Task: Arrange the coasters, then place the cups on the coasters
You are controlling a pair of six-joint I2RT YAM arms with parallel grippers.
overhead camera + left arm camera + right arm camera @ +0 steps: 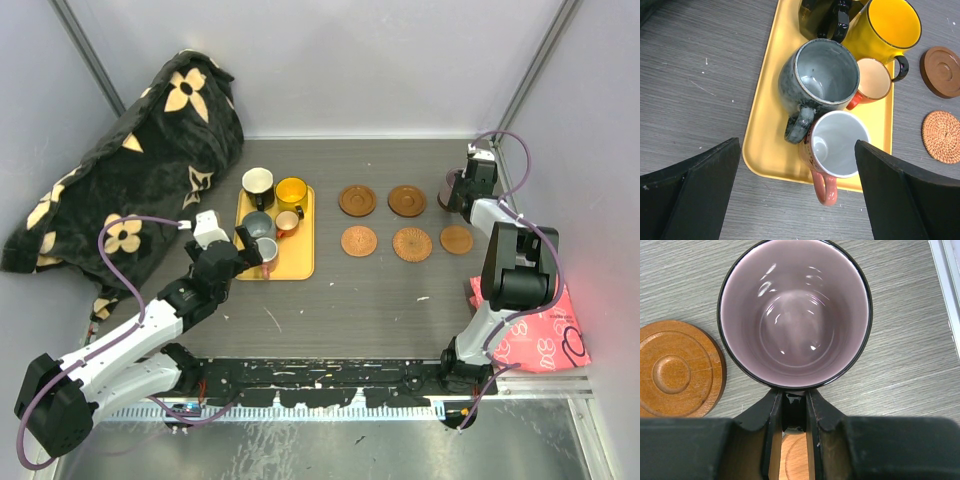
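The purple cup (794,312) sits upright in line with the back row of coasters and would stand there, so it is time for my right gripper to open.
Several cups stand on the yellow tray (300,262): black with a cream inside (257,182), yellow (291,190), grey (257,226), small copper (287,222) and white with a pink handle (840,145). My left gripper (797,150) is open, its fingers either side of the white cup at the tray's near edge. My right gripper (794,410) is shut on the handle of the purple cup (794,312), at the back right beside a smooth coaster (675,370). Several coasters lie in two rows (357,200) (412,244); the wood of another coaster (792,455) shows between my right fingers.
A black blanket with cream flowers (130,170) is heaped at the back left. A pink patterned bag (545,335) lies at the right near edge. Walls close the table on three sides.
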